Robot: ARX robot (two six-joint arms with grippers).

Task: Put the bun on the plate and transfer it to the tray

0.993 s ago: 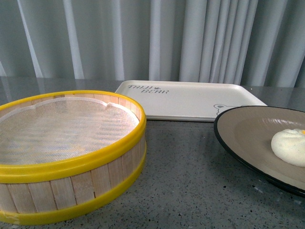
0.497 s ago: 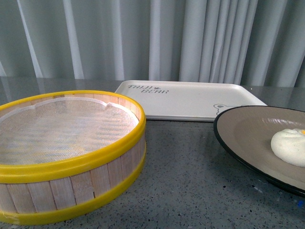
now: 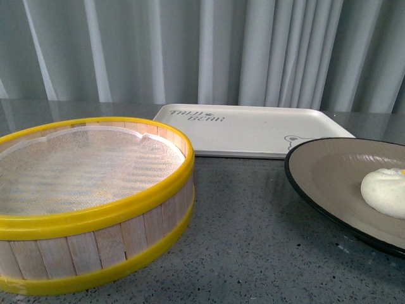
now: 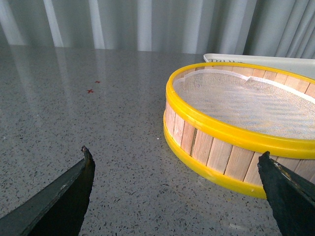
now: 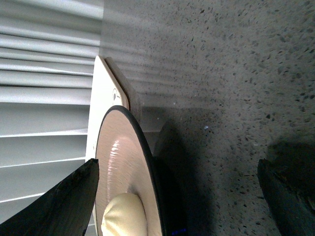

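The robot's right gripper will grab the plate by its black rim next, so that the bun can be transferred to the tray.
The cream-white bun lies on the taupe plate with a black rim at the right edge of the front view. The cream tray with grey lettering lies flat behind it. Neither gripper shows in the front view. In the right wrist view my right gripper is open, and the plate's black rim lies between its two fingertips. The bun sits on the plate and the tray is beyond. My left gripper is open and empty, low over the table.
A round wooden steamer basket with yellow rims and a white mesh liner stands at the front left; it also shows in the left wrist view, just beyond the left gripper. Grey speckled tabletop and grey curtains behind.
Almost nothing differs. The front view has shifted very slightly; the bun stays on the plate and the basket and tray stay in place.
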